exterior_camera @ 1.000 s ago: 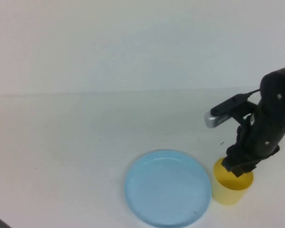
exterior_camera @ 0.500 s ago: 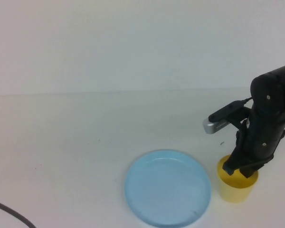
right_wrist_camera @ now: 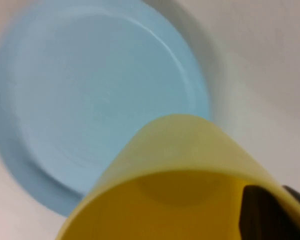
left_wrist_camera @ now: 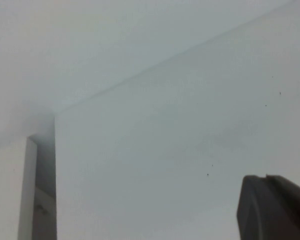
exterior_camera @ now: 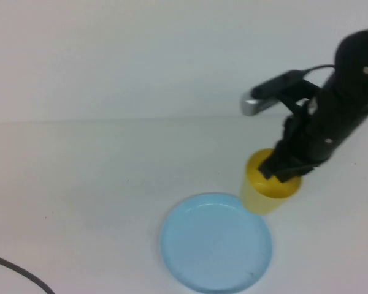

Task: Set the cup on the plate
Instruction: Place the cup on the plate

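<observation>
My right gripper holds the yellow cup with the cup's base past the edge of the light blue plate, so it needs to lower the cup about 10 cm and move it about 8 cm toward the middle of the plate before it opens.
The yellow cup (exterior_camera: 262,191) hangs in the air, tilted, just past the far right edge of the light blue plate (exterior_camera: 216,242). My right gripper (exterior_camera: 284,170) is shut on the cup's rim, one finger inside and one outside. In the right wrist view the cup (right_wrist_camera: 180,175) fills the lower part and the plate (right_wrist_camera: 90,95) lies beneath it. One finger (right_wrist_camera: 270,215) shows inside the cup's wall. My left gripper (left_wrist_camera: 277,207) shows only as a dark tip over bare table, far from both things; it is out of the high view.
The white table (exterior_camera: 80,184) runs to a white back wall. A thin dark cable (exterior_camera: 18,275) crosses the front left corner. In the left wrist view the table's left edge (left_wrist_camera: 55,150) drops into a gap.
My right gripper has lifted the cup off the table and carried it up and to the left, toward the plate's far right edge. The cup now tilts.
</observation>
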Robot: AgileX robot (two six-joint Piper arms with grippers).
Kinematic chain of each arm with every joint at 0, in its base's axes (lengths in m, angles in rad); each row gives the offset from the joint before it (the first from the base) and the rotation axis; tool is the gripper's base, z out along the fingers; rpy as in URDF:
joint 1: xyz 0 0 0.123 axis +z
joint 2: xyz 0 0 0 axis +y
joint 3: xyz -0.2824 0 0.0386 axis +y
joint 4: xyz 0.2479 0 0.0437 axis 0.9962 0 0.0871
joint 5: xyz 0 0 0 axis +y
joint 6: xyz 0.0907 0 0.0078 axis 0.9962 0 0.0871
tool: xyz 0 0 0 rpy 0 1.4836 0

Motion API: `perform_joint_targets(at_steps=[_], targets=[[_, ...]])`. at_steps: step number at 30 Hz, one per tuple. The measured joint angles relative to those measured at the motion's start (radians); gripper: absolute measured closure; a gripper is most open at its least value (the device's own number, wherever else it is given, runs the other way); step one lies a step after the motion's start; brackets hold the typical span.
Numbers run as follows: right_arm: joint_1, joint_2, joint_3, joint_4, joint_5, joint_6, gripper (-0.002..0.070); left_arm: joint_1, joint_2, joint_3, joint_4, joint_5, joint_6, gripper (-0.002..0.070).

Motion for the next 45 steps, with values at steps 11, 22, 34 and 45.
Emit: perform_joint_targets(at_steps=[11, 22, 34, 45], targets=[[0.120, 0.272, -0.269, 0.043, 0.067, 0.002, 0.0644, 0.000, 0.000, 0.000, 0.018, 0.000, -0.005, 0.0673], [0.120, 0.411, -0.302, 0.044, 0.093, 0.002, 0.0644, 0.000, 0.000, 0.000, 0.039, 0.000, -0.023, 0.0673], [0.123, 0.423, -0.304, 0.048, 0.113, 0.002, 0.0640, 0.000, 0.000, 0.000, 0.039, 0.000, -0.033, 0.0674], [0.129, 0.418, -0.304, 0.054, 0.113, 0.046, 0.0276, 0.000, 0.000, 0.000, 0.042, 0.000, -0.042, 0.0674]])
